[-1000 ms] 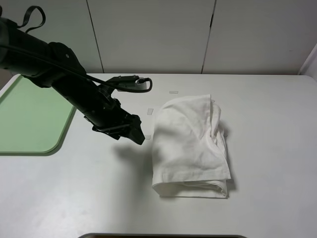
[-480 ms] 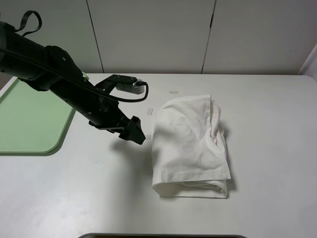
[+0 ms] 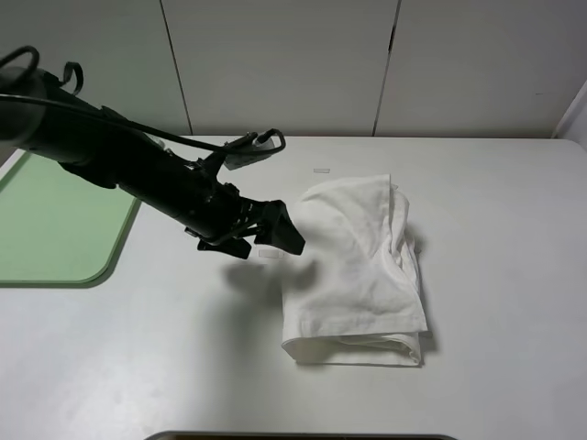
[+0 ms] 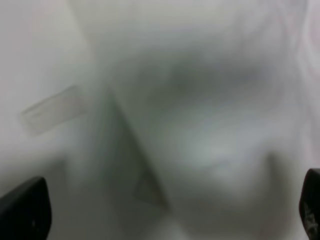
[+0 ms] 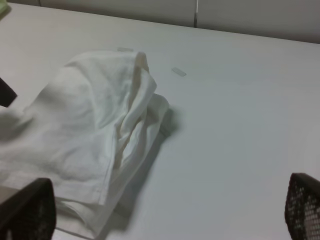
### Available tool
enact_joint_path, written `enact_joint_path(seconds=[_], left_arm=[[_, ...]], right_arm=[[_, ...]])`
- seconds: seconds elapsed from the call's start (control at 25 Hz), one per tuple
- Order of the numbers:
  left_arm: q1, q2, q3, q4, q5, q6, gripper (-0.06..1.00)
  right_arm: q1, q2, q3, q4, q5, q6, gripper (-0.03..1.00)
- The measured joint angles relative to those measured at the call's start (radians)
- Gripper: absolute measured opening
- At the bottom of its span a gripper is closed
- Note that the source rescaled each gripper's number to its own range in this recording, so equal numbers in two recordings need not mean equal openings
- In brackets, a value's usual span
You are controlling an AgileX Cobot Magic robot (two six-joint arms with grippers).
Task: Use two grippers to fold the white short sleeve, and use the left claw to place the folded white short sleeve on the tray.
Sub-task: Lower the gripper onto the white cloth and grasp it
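Observation:
I will put the white short sleeve on the pale green tray (image 3: 55, 220), so next my left gripper will grip it by its folded side edge (image 3: 292, 261).
The white short sleeve (image 3: 353, 266) lies folded into a wrinkled, thick rectangle at the table's middle right. It also shows in the right wrist view (image 5: 95, 125) and covers the right part of the blurred left wrist view (image 4: 200, 130). My left gripper (image 3: 280, 231) is open and empty, close over the table at the shirt's upper left edge. Its fingertips (image 4: 25, 210) stand wide apart. My right gripper (image 5: 167, 207) is open and empty, back from the shirt on its right side, and is out of the exterior view. The pale green tray (image 3: 55, 220) lies at the table's left edge, behind the left arm.
Small white tape strips lie on the table: one behind the shirt (image 3: 321, 170), one under the left gripper (image 3: 271, 253). A dark edge (image 3: 303, 436) shows at the table's front. White wall panels stand behind the table.
My left arm has reached to the right and turned its wrist. Its gripper went from a gap left of the shirt to the shirt's upper left edge. The shirt has not moved.

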Motion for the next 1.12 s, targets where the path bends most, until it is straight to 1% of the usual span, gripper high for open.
enact_joint_path(seconds=[0.04,0.08,0.16,0.24,0.28,0.32,0.36,0.4,0.44,0.48,0.52,0.64,0.72,0.8,1.0,1.12], left_arm=[[0.001,0.019,0.000,-0.057,0.014,0.041,1.00],[0.001,0.056,0.000,-0.170,0.042,0.124,1.00],[0.001,0.091,0.000,-0.263,0.057,0.185,1.00],[0.001,0.122,0.000,-0.328,0.058,0.218,1.00],[0.001,0.122,0.000,-0.328,0.058,0.218,1.00],[0.001,0.144,0.000,-0.374,0.057,0.246,1.00],[0.001,0.173,0.000,-0.450,0.062,0.297,1.00],[0.002,0.180,0.000,-0.464,0.068,0.307,1.00],[0.002,0.193,-0.001,-0.502,0.081,0.338,1.00],[0.002,0.193,-0.001,-0.502,0.081,0.338,1.00],[0.002,0.198,-0.001,-0.525,0.087,0.351,1.00],[-0.001,0.232,-0.003,-0.633,0.135,0.407,0.98],[-0.010,0.246,-0.010,-0.645,0.152,0.423,0.94],[-0.021,0.268,-0.026,-0.650,0.171,0.431,0.85],[-0.054,0.306,-0.065,-0.649,0.162,0.433,0.61],[-0.070,0.310,-0.079,-0.642,0.126,0.433,0.41]], right_arm=[[0.000,0.000,0.000,0.000,0.000,0.000,1.00],[0.000,0.000,0.000,0.000,0.000,0.000,1.00],[0.000,0.000,0.000,0.000,0.000,0.000,1.00],[0.000,0.000,0.000,0.000,0.000,0.000,1.00],[0.000,0.000,0.000,0.000,0.000,0.000,1.00],[0.000,0.000,0.000,0.000,0.000,0.000,1.00],[0.000,0.000,0.000,0.000,0.000,0.000,1.00],[0.000,0.000,0.000,0.000,0.000,0.000,1.00],[0.000,0.000,0.000,0.000,0.000,0.000,1.00],[0.000,0.000,0.000,0.000,0.000,0.000,1.00],[0.000,0.000,0.000,0.000,0.000,0.000,1.00],[0.000,0.000,0.000,0.000,0.000,0.000,1.00],[0.000,0.000,0.000,0.000,0.000,0.000,1.00],[0.000,0.000,0.000,0.000,0.000,0.001,1.00],[0.000,0.000,0.000,0.000,0.000,0.001,1.00],[0.000,0.000,0.000,0.000,0.000,0.001,1.00]])
